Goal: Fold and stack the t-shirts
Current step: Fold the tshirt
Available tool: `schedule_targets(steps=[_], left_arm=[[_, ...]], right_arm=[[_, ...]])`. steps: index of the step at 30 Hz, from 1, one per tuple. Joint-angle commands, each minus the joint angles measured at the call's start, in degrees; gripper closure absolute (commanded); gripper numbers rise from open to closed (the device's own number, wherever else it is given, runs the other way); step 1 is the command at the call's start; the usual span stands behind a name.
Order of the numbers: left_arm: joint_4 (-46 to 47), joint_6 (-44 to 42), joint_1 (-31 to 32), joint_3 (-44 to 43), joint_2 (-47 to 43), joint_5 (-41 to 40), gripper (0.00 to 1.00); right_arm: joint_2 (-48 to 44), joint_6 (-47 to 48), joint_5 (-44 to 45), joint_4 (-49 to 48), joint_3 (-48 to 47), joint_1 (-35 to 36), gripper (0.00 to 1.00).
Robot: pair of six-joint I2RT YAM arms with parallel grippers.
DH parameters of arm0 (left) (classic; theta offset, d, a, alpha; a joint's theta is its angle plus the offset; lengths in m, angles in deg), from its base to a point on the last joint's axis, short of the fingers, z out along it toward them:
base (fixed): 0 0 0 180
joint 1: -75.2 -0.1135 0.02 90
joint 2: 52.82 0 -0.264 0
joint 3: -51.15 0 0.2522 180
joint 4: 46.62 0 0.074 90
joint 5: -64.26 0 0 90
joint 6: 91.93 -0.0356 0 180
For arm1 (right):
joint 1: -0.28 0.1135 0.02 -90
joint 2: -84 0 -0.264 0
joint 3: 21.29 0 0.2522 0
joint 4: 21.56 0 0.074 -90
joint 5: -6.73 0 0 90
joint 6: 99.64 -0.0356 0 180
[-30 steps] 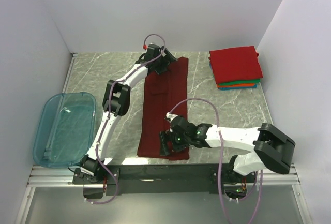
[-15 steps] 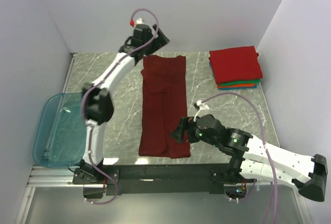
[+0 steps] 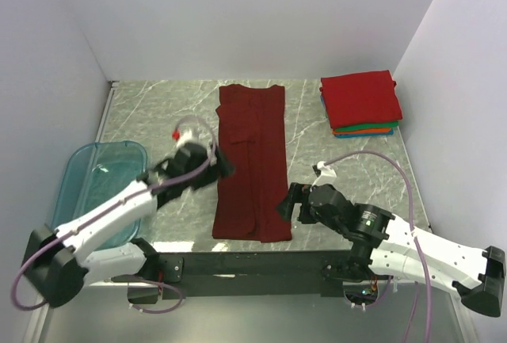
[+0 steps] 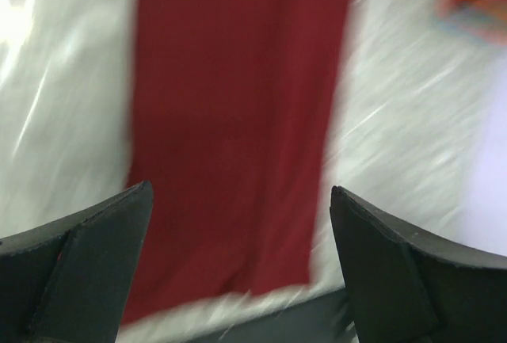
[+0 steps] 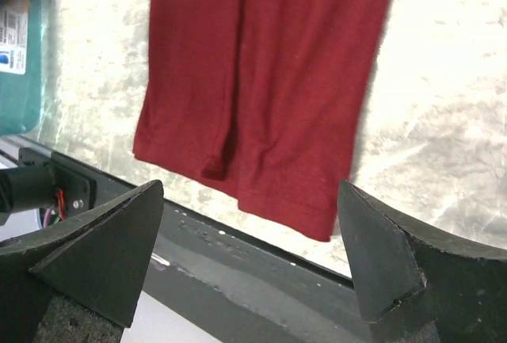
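Next, my left gripper grabs the maroon t-shirt's near-end corner on the bin side, to fold that end over the t-shirt.
The dark maroon t-shirt (image 3: 253, 161) lies flat on the marble table as a long narrow strip, sides folded in. It also shows in the left wrist view (image 4: 238, 121), blurred, and in the right wrist view (image 5: 269, 81). My left gripper (image 3: 224, 170) is open and empty, just left of the strip's middle. My right gripper (image 3: 287, 200) is open and empty, just right of the strip's near end. A stack of folded shirts, bright red (image 3: 360, 99) on top of green, orange and blue ones, sits at the far right.
A translucent teal plastic bin (image 3: 99, 196) stands at the table's left edge, partly under my left arm. The black front rail (image 3: 253, 264) runs along the near edge. White walls close in the back and both sides.
My left arm swung from the shirt's far collar end back to its middle left. My right gripper let go of the near hem and drew off to the right. The shirt now lies flat.
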Motion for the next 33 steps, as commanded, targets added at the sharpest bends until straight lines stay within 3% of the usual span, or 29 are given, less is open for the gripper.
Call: schedule_targets(steps=[1, 6, 9, 15, 18, 24, 29, 33], left_arm=[[-5.50, 8.74, 4.85, 9.24, -8.58, -1.74, 0.01], [-14.98, 17.78, 12.85, 18.48, -19.93, -1.99, 0.01], [-12.72, 19.64, 15.93, 23.31, -23.02, 1.16, 0.01], [-9.72, 20.53, 18.66, 26.75, -18.63, 3.38, 0.05], [-9.72, 20.35, 18.66, 26.40, -16.17, 1.79, 0.19], [-11.21, 20.35, 18.58, 24.99, -14.50, -2.60, 0.30], [-6.04, 18.86, 18.58, 25.69, -11.69, -0.94, 0.34], [-2.87, 16.05, 18.58, 25.17, -7.47, 1.44, 0.47]], right_arm=[[-3.15, -4.01, 2.50, -0.11, 3.21, -0.46, 0.04], [-5.44, -7.53, 2.40, 0.32, 5.51, -0.64, 0.04], [-5.53, -8.67, 1.79, 0.32, 6.30, -0.64, 0.04], [-3.16, -9.55, 0.82, -0.55, 7.35, -0.73, 0.05], [-1.84, -9.55, 0.30, -2.04, 8.14, -0.73, 0.05], [1.59, -8.85, 0.03, -3.90, 9.02, -0.73, 0.05], [5.09, -8.24, -0.41, -4.95, 8.58, -0.82, 0.07], [7.47, -8.94, -0.06, -4.08, 8.06, -1.17, 0.10]])
